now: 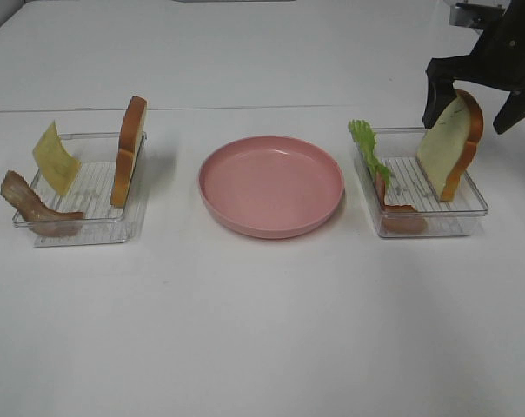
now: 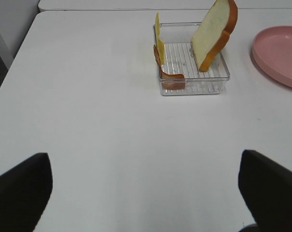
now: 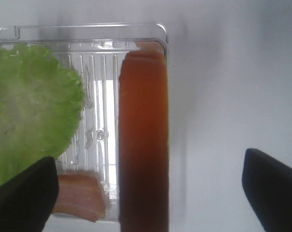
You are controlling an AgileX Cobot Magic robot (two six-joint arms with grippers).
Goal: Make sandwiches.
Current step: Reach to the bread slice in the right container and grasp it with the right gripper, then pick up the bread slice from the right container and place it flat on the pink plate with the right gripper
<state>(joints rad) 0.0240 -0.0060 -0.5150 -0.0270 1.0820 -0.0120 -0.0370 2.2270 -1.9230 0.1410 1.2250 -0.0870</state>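
Note:
My right gripper grabs the upright bread slice by its crust point(image 1: 473, 130) next, to start a sandwich on the pink plate point(image 1: 271, 186).
In the left clear tray point(image 1: 84, 233) a bread slice point(image 1: 129, 149) stands on edge, with a yellow cheese square point(image 1: 55, 157) and a bacon strip point(image 1: 36, 205) at its other end. The left wrist view shows the same bread slice point(image 2: 213, 34), cheese point(image 2: 158, 30) and bacon point(image 2: 169, 76) far ahead of my open left gripper point(image 2: 146, 193). The right tray point(image 1: 436, 221) holds a lettuce leaf point(image 1: 367, 146), bacon point(image 1: 400, 215) and an upright bread slice point(image 1: 452, 149). My right gripper point(image 1: 468, 122) hovers open over that slice, its fingers either side of the crust point(image 3: 141, 135), not touching.
A round pink plate point(image 1: 271, 185) with nothing on it sits between the two trays; its rim point(image 2: 281, 55) also shows in the left wrist view. The right wrist view shows lettuce point(image 3: 30, 111) and bacon point(image 3: 80, 195) beside the bread. White tabletop surrounds everything.

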